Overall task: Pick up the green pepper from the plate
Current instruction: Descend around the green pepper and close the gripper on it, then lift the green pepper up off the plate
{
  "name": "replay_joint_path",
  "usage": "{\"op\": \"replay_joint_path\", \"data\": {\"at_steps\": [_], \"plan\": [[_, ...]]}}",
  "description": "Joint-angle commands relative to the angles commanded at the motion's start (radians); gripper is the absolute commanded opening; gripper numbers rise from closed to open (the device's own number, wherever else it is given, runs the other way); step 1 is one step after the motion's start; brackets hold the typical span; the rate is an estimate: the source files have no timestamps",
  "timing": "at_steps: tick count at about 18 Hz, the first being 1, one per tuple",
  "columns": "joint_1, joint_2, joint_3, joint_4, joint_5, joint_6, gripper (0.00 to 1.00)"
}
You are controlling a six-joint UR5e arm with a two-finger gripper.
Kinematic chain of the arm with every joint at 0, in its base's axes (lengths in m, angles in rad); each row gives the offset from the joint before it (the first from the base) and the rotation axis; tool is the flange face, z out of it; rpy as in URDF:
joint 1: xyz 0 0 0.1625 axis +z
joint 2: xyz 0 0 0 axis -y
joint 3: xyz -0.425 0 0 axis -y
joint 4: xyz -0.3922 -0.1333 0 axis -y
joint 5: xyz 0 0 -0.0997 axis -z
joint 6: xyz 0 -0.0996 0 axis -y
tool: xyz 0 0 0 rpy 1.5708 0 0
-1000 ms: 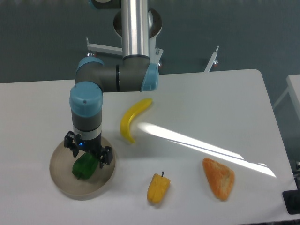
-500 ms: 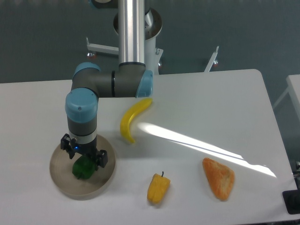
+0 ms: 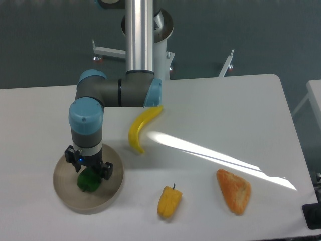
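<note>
My gripper grabs the green pepper (image 3: pixel 88 183) by its rounded sides next. Then my gripper picks the pepper up from the plate.
The green pepper (image 3: pixel 88 183) lies near the middle of the round beige-grey plate (image 3: pixel 111 192) at the front left of the table. My gripper (image 3: pixel 89 169) points straight down over the pepper and covers its upper part. Its dark fingers (image 3: pixel 106 170) stand spread on either side of the pepper, low over the plate. The jaws look open around the pepper, and the fingertips are hidden behind the wrist and the pepper.
A yellow banana (image 3: pixel 140 127) lies just right of the arm's elbow. A yellow pepper with a dark stem (image 3: pixel 169 201) sits right of the plate. An orange bread-like piece (image 3: pixel 233 190) lies further right. A bright band of light crosses the white table.
The gripper has moved a little to the left and lower over the plate, covering more of the green pepper. The pepper has stayed in place.
</note>
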Motion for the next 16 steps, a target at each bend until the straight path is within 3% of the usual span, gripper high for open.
{"op": "replay_joint_path", "data": {"at_steps": [1,11,16], "plan": [[0.0,0.0,0.0,0.0,0.0,0.0,0.32],[0.0,0.012,0.011,-0.003,-0.002,0.005,0.26],[0.038,0.086,-0.001,-0.044,0.034,0.11,0.25]]}}
